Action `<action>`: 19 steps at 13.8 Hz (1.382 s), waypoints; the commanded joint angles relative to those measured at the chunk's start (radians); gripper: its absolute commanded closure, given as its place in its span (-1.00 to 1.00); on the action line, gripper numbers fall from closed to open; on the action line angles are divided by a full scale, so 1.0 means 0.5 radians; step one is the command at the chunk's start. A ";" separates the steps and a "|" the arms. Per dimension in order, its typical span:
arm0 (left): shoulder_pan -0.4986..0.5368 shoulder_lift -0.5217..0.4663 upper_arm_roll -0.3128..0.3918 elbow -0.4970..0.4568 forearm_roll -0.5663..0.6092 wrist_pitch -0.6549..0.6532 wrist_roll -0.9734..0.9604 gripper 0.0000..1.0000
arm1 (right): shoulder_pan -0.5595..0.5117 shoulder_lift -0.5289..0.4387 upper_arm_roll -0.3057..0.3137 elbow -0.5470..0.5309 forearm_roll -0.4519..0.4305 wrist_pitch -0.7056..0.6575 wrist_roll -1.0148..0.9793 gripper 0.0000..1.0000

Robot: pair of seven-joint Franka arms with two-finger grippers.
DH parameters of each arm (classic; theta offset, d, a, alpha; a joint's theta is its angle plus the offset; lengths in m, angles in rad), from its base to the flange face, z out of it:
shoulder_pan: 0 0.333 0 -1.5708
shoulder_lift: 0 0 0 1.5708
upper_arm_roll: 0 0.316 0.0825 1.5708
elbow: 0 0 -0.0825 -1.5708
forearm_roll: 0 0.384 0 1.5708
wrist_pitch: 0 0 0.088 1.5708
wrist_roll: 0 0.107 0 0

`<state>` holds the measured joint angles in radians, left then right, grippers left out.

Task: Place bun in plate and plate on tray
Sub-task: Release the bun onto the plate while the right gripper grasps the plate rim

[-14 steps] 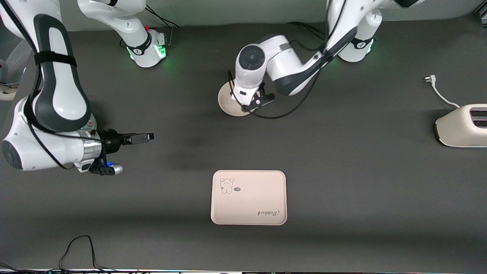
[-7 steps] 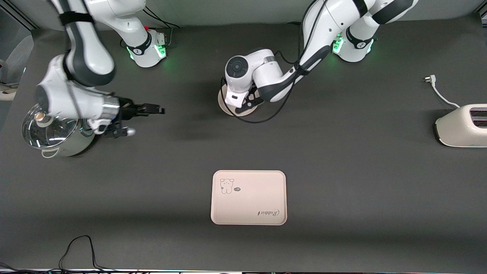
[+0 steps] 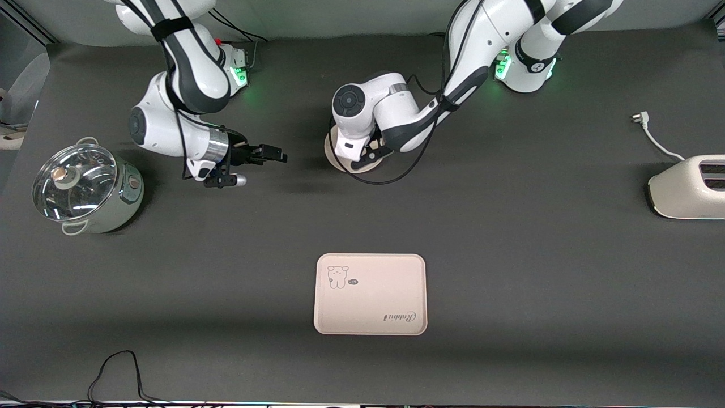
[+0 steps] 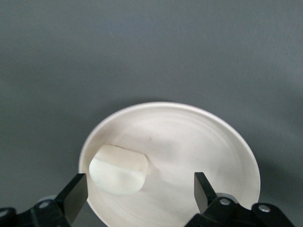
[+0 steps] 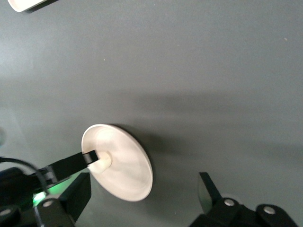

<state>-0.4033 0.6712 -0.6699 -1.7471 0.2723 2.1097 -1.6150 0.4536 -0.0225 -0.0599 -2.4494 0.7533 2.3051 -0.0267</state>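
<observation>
My right gripper is to take hold of the plate by its round rim (image 3: 329,153) next. Then the plate can go onto the cream tray (image 3: 370,294).
The small white bun (image 4: 118,169) lies in the round cream plate (image 4: 189,137), near its rim. My left gripper (image 4: 139,194) hangs open just above the plate, fingers spread to either side of the bun and holding nothing. In the front view the left arm's wrist covers most of the plate (image 3: 329,148). My right gripper (image 3: 274,154) is open and empty, beside the plate toward the right arm's end; its wrist view shows the plate (image 5: 125,168) and the bun (image 5: 102,161). The cream tray (image 3: 370,294) with a bear drawing lies nearer the front camera, bare.
A pale pot with a glass lid (image 3: 85,187) stands at the right arm's end. A cream toaster (image 3: 688,187) with its loose plug cord (image 3: 651,136) sits at the left arm's end. A black cable (image 3: 119,368) loops at the front edge.
My left gripper has opened and let the bun go into the plate. The right arm has swung from over the pot toward the plate, uncovering the pot.
</observation>
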 commanded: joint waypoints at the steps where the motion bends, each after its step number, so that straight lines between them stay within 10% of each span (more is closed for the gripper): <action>1: 0.140 -0.222 -0.007 0.067 0.029 -0.267 0.015 -1.00 | 0.209 0.051 -0.021 -0.071 0.204 0.292 -0.032 -1.00; 6: 0.471 -0.670 0.039 0.239 0.084 -0.770 0.593 -1.00 | 0.678 0.305 -0.018 -0.081 0.744 0.813 -0.145 -1.00; 12: 1.155 -0.974 0.045 0.254 0.054 -1.160 1.816 -1.00 | 0.872 0.520 -0.021 -0.102 2.081 0.897 -1.412 -0.99; 19: 1.895 -1.137 0.057 0.248 -0.333 -1.145 2.957 -1.00 | 1.083 0.576 -0.021 -0.099 2.319 1.059 -1.468 -0.67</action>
<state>0.4848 0.1420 -0.6303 -1.5985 0.1572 1.5249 -0.2175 0.9464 0.2560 -0.0584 -2.5096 1.8526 2.8064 -0.7246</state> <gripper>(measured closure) 0.000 0.048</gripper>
